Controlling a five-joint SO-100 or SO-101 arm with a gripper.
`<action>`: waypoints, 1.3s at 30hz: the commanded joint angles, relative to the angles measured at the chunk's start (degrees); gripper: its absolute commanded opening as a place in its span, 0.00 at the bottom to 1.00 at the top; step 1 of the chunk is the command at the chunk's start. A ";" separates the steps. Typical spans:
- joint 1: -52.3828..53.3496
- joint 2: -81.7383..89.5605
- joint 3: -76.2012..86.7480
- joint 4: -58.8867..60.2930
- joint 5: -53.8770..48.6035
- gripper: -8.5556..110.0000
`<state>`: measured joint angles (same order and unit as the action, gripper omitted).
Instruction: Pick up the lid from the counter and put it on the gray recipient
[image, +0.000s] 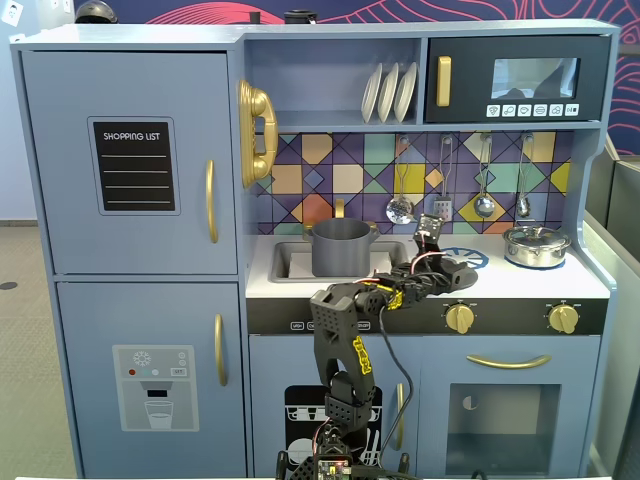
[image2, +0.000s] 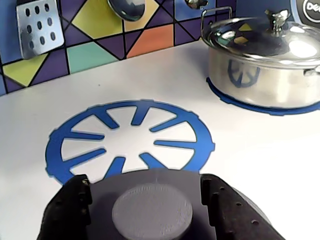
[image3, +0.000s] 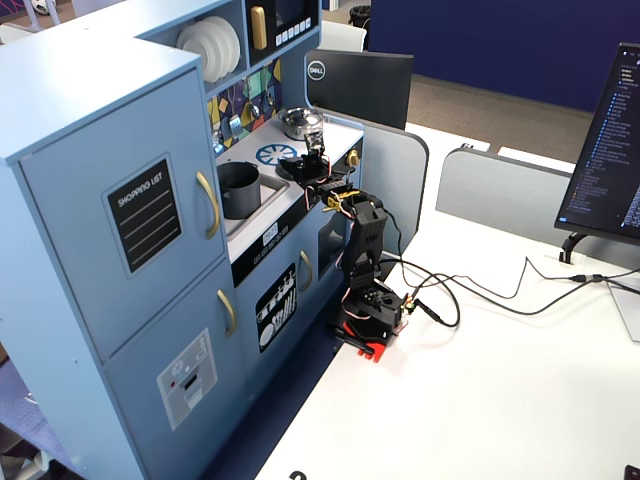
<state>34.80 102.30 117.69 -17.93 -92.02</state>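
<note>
My gripper is to grab the lid's round central knob next, to put the dark-gray lid on the gray recipient.
The lid, a matte dark-gray disc with a round central knob, lies on the white counter over the near edge of a blue burner ring. My gripper is right above it. Its black fingers stand on either side of the knob with small gaps, so it is open. The gray recipient, a tall matte dark-gray pot, stands in the sink to the left of the gripper in a fixed view. It also shows in a fixed view, with no lid on it.
A shiny silver lidded pot sits on the right burner, also seen in a fixed view. Utensils hang on the tiled back wall. The sink faucet rises behind the gray pot.
</note>
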 joint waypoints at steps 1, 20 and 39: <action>-0.26 -0.70 -5.19 -2.11 -0.18 0.20; -2.11 -2.37 -7.65 -1.49 -1.41 0.07; -16.96 2.29 -48.08 30.85 -3.60 0.07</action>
<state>22.06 99.40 77.17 8.88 -94.31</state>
